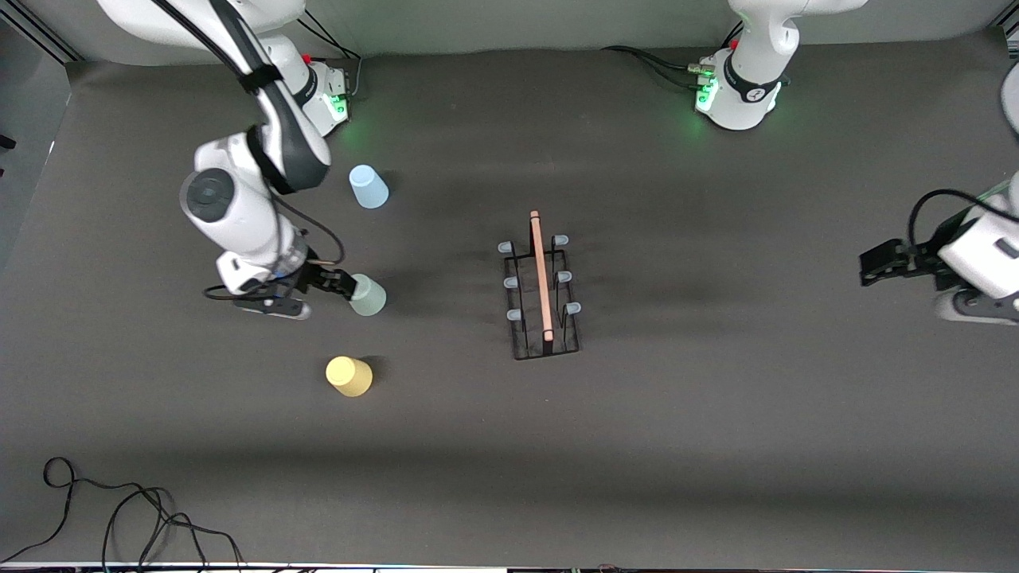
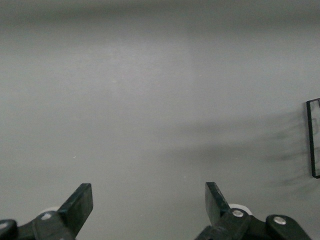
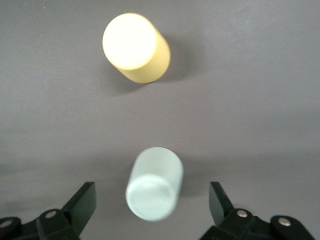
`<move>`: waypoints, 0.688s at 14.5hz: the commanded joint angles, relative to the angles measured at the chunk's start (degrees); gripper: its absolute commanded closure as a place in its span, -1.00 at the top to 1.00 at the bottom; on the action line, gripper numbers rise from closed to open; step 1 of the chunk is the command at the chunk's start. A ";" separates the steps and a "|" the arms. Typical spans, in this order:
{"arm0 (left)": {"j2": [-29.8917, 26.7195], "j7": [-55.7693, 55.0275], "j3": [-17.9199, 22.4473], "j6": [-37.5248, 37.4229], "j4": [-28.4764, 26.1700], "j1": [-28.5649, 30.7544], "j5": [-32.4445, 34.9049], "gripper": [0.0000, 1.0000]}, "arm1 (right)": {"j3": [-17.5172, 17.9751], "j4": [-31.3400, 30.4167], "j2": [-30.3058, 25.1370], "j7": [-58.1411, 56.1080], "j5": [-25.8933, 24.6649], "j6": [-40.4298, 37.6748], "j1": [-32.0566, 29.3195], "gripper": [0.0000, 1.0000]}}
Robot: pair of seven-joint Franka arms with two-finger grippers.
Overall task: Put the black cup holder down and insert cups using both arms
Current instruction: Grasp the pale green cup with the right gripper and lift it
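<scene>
I will place the pale green cup in the black cup holder (image 1: 541, 296), so I will grab the cup next by its body (image 1: 368, 297) with my right gripper.
The black cup holder (image 1: 541, 296) stands mid-table with its wooden rod handle (image 1: 540, 270) on top; one edge of it shows in the left wrist view (image 2: 314, 145). Three cups stand upside down toward the right arm's end: light blue (image 1: 368, 187), pale green (image 1: 368, 294) and yellow (image 1: 349, 376). My right gripper (image 1: 342, 285) is open at the pale green cup (image 3: 154, 184), which sits between its fingers (image 3: 151, 194) and touches neither. The yellow cup (image 3: 135, 47) is just past it. My left gripper (image 1: 874, 265) waits open and empty (image 2: 148, 194) over bare table at the left arm's end.
The two green-lit arm bases (image 1: 333, 99) (image 1: 720, 91) stand along the table's edge farthest from the front camera. A loose black cable (image 1: 119, 509) lies at the near corner toward the right arm's end. Dark cloth covers the table (image 1: 716, 398).
</scene>
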 commanded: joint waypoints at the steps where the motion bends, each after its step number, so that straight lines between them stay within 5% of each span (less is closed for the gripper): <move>1: -0.59 2.56 -0.02 -2.05 1.40 1.17 1.09 1.00 | -0.57 0.49 5.16 3.33 0.56 5.56 2.79 1.00; 10: -2.08 7.67 1.83 -3.64 0.61 2.14 0.47 1.00 | -0.66 -3.81 7.81 2.45 0.56 6.36 2.81 0.91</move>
